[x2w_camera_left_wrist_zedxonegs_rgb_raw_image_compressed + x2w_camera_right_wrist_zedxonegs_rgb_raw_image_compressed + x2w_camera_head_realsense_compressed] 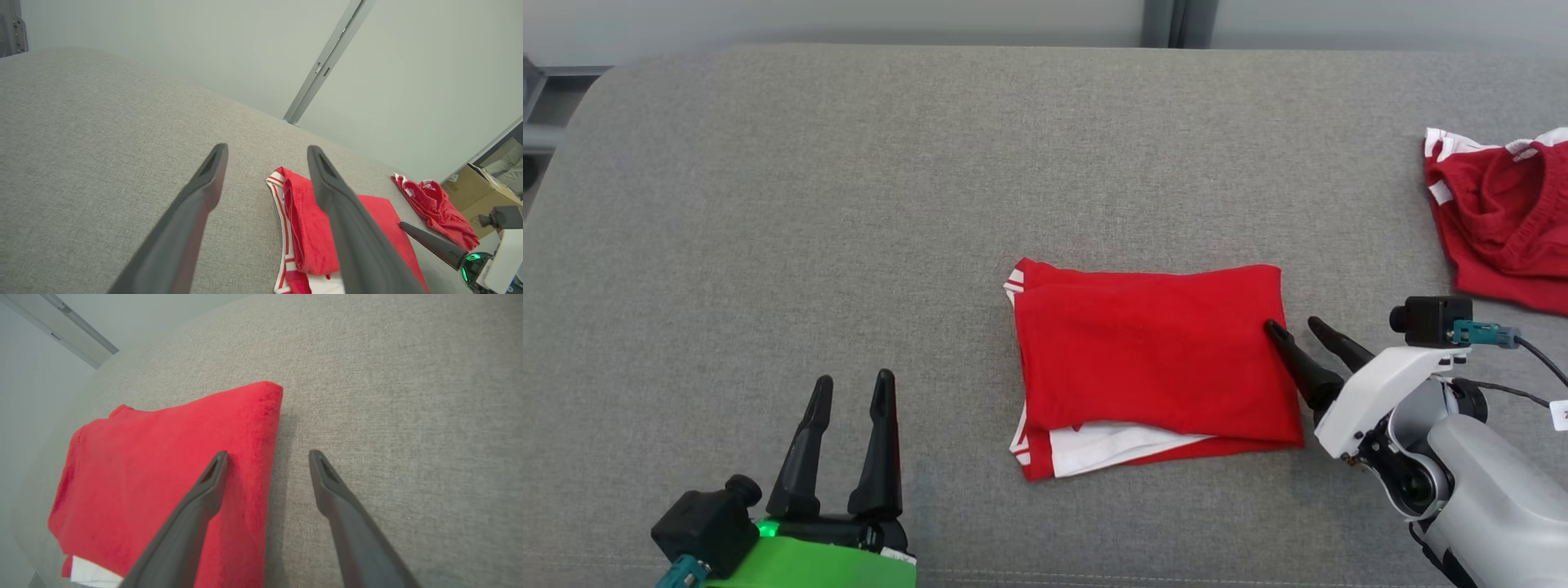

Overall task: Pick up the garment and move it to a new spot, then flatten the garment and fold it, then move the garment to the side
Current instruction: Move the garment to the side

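Observation:
I need to use my right gripper next on its folded side edge, which rounds up off the cushion, to pick up the garment, whose broad red top (1150, 348) lies flat.
A red garment (1152, 359) with white trim lies folded into a rectangle in the middle of the grey cushion (849, 204). My right gripper (1294, 327) is open at its right edge, one finger over the red cloth and the other over bare cushion. The right wrist view shows the same straddle: the garment (163, 465) lies under the left finger, and the gripper (267, 457) holds nothing. At the lower left my left gripper (854, 384) stands open and empty, well clear of the cloth. From the left wrist, the garment (304, 228) lies past the gripper (265, 151).
A second red garment (1503, 220) with white trim lies crumpled at the cushion's far right edge, also red garment (433, 210) in the left wrist view. A pale wall runs behind the cushion. A cardboard box (474, 196) stands off to the right.

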Controlling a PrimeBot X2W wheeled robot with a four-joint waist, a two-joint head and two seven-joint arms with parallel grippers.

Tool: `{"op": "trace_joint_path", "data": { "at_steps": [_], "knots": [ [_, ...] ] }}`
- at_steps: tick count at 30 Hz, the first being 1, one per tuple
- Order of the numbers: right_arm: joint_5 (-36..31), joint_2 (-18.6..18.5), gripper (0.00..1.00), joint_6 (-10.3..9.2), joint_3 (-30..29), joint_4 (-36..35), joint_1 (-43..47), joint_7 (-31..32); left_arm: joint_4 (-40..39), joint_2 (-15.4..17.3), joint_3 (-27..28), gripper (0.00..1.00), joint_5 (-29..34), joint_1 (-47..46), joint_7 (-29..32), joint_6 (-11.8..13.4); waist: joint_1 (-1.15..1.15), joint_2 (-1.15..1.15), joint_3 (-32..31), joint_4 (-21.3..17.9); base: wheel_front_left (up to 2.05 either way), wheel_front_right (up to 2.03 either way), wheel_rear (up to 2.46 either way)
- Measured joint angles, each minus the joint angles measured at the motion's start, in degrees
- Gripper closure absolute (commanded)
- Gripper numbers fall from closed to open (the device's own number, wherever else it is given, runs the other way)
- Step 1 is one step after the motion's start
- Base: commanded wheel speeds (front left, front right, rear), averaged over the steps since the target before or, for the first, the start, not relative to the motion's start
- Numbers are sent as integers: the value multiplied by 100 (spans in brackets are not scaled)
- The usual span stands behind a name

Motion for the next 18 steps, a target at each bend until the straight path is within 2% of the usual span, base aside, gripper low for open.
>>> {"op": "trace_joint_path", "data": {
  "at_steps": [12, 13, 14, 15, 18],
  "knots": [
    [247, 46, 0, 48, 138, 167, -30, 229, 33, -1, 79, 0, 0, -115, -2, 0, 0, 0, 153, 182, 0, 0, 0],
    [247, 52, 32, 51, 146, 180, -38, 230, 37, -1, 91, 0, 0, -115, -2, 0, 0, 0, 156, 181, 0, 0, 0],
    [247, 54, 45, 62, 154, 194, -51, 248, 41, -1, 101, 0, 0, -116, -2, 0, 0, 0, 159, 178, 0, 0, 0],
    [247, 55, 56, 67, 165, 209, -71, 260, 44, -1, 109, 0, 0, -117, -3, 0, 0, 0, 163, 175, 0, 0, 0],
    [248, 90, 75, 89, 214, 283, -197, 297, 63, -1, 122, 0, 0, -121, -3, 0, 0, 0, 179, 154, 0, 0, 0]
  ]
}}
